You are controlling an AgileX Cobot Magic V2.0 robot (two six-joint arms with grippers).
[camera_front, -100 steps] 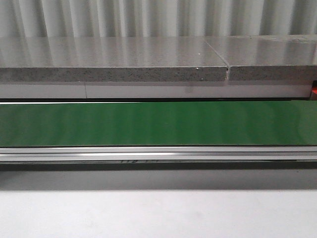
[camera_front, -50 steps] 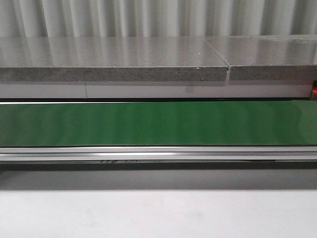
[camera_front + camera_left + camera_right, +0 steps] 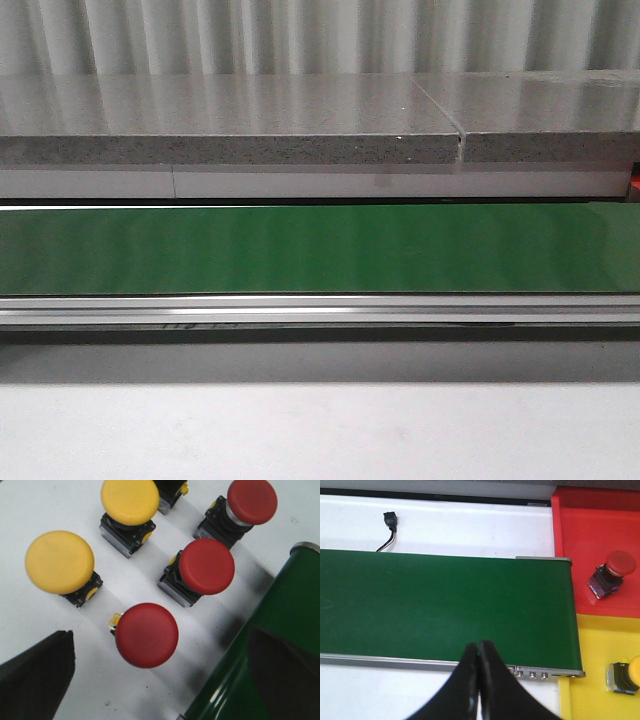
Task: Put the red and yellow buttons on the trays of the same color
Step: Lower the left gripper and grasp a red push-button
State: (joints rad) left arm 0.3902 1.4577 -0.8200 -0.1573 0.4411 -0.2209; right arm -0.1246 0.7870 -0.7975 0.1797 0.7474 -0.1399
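My left gripper's fingers hang high above the nearest red button's cap (image 3: 146, 635), so closing now would miss. The left gripper lowers them first, as its next move.
In the left wrist view, three red buttons (image 3: 146, 635) (image 3: 206, 566) (image 3: 251, 501) and two yellow buttons (image 3: 59, 561) (image 3: 130, 500) stand on the white table. My left gripper (image 3: 160, 670) is open above them, its black fingers (image 3: 37, 675) wide apart on either side of the nearest red button. In the right wrist view, my right gripper (image 3: 479, 652) is shut and empty over the near edge of the green conveyor belt (image 3: 445, 610). A red button (image 3: 610, 572) sits on the red tray (image 3: 580, 530) and a yellow button (image 3: 626, 675) on the yellow tray (image 3: 592, 680).
The green belt's end roller (image 3: 280, 630) lies beside the loose buttons. The front view shows only the belt (image 3: 320, 248), its metal rail (image 3: 320, 310) and a grey stone ledge (image 3: 230, 135) behind it. A black cable (image 3: 390, 527) lies beyond the belt.
No arm or button shows in the front view. Only the small marks on the belt's metal rail have drifted left.
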